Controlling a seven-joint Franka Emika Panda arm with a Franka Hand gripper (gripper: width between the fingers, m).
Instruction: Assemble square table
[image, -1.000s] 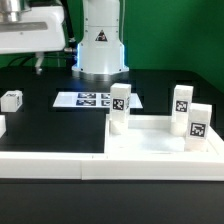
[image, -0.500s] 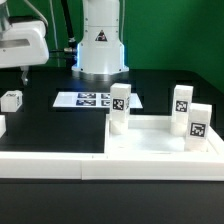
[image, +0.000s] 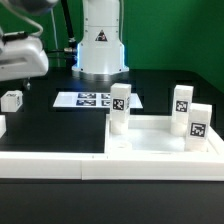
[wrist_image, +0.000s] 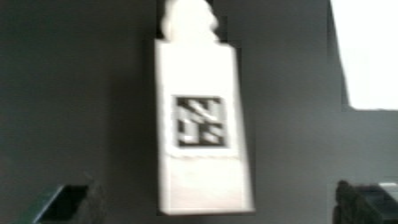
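Observation:
My gripper's fingers are above the white leg on the black table and would miss the leg if they closed now. My gripper needs to go lower first and then close on the leg.
The square table's white slab (image: 160, 143) lies at the exterior view's right. Three tagged white legs stand upright on it, one at the far-left corner (image: 119, 108) and two at the right (image: 181, 104) (image: 198, 125). Whether they are screwed in cannot be told. Another leg (image: 12, 99) lies on the black table at the left. My gripper (image: 26, 84) hangs just above and behind it, open and empty. The wrist view shows this leg (wrist_image: 199, 120) lengthwise with its tag up, and my gripper (wrist_image: 217, 203) straddles its near end with dark fingertips (wrist_image: 68, 200) well apart.
The marker board (image: 88, 100) lies flat in front of the robot's base (image: 100, 45). A long low white wall (image: 50, 165) runs along the front. A white piece (image: 1, 126) shows at the left edge. A white patch (wrist_image: 374, 55) of unclear kind shows in the wrist view.
My gripper has moved toward the exterior view's left and downward, closer to the lying leg. It stays open. The parts have not moved.

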